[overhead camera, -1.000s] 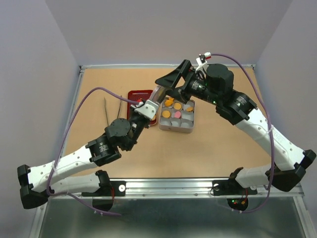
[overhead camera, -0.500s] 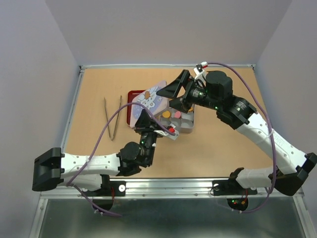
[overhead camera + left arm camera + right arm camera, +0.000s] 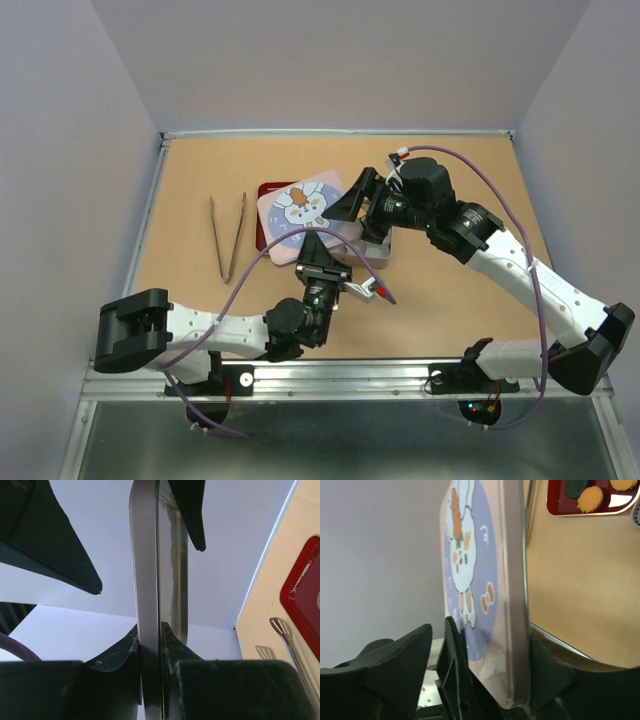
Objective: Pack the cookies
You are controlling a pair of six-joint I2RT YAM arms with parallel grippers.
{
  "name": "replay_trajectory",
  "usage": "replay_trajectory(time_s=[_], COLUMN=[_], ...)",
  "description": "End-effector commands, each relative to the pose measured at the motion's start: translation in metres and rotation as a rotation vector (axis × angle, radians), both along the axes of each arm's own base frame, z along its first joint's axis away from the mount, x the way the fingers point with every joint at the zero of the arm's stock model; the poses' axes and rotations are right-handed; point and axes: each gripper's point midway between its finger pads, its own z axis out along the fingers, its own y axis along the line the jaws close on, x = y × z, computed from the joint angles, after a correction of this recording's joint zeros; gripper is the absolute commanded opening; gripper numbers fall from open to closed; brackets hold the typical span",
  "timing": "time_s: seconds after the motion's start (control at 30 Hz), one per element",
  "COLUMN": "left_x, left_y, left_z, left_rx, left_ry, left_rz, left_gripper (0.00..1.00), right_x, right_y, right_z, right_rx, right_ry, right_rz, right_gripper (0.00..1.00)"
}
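My right gripper's fingers are open around the lid's side (image 3: 351,228) (image 3: 512,656). The lid would stay with my left gripper and my right gripper would stay empty if I lifted my right gripper now.
The tin lid (image 3: 298,207), lavender with a cartoon animal, is held up over the open metal tin (image 3: 383,248), which it mostly hides. My left gripper (image 3: 320,244) is shut on the lid's near edge; the left wrist view shows the lid (image 3: 145,570) pinched edge-on between my left gripper's (image 3: 152,635) fingers. My right gripper (image 3: 352,200) is open and straddles the lid's far right side; in the right wrist view the lid (image 3: 480,580) stands between my right gripper's (image 3: 485,645) fingers. The cookies in the tin are hidden. An orange cookie (image 3: 592,497) and a dark cookie (image 3: 577,486) lie on the red tray (image 3: 560,511).
The red tray (image 3: 266,222) lies left of the tin, partly under the lid, and also shows in the left wrist view (image 3: 305,587). Metal tongs (image 3: 228,236) lie further left on the brown table. Raised rails edge the table.
The lid has tipped from edge-on to face-up over the tin and tray. My left arm has swung towards the near side. My right gripper has come down to the lid.
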Motion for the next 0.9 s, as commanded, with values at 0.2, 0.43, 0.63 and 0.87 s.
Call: replay_trajectory(time_s=[0.2, 0.43, 0.63, 0.87], left_x=[-0.027, -0.025, -0.022, -0.022], left_y=[0.067, 0.070, 0.072, 0.084], left_z=[0.085, 0.083, 0.073, 0.071], left_rx=[-0.773, -0.784, -0.831, -0.964], left_ry=[-0.159, -0.126, -0.017, 0.071], left_rz=[-0.068, -0.037, 0.044, 0.081], left_gripper=[0.00, 0.01, 0.47, 0.79], right_x=[0.003, 0.003, 0.017, 0.042], right_y=[0.005, -0.002, -0.026, -0.071], right_z=[0.022, 0.022, 0.035, 0.070], right_rx=[0.046, 0.038, 0.015, -0.023], right_ry=[-0.124, -0.139, -0.224, -0.374], right_rz=[0.019, -0.015, -0.147, -0.389], right_gripper=[0.17, 0.00, 0.00, 0.00])
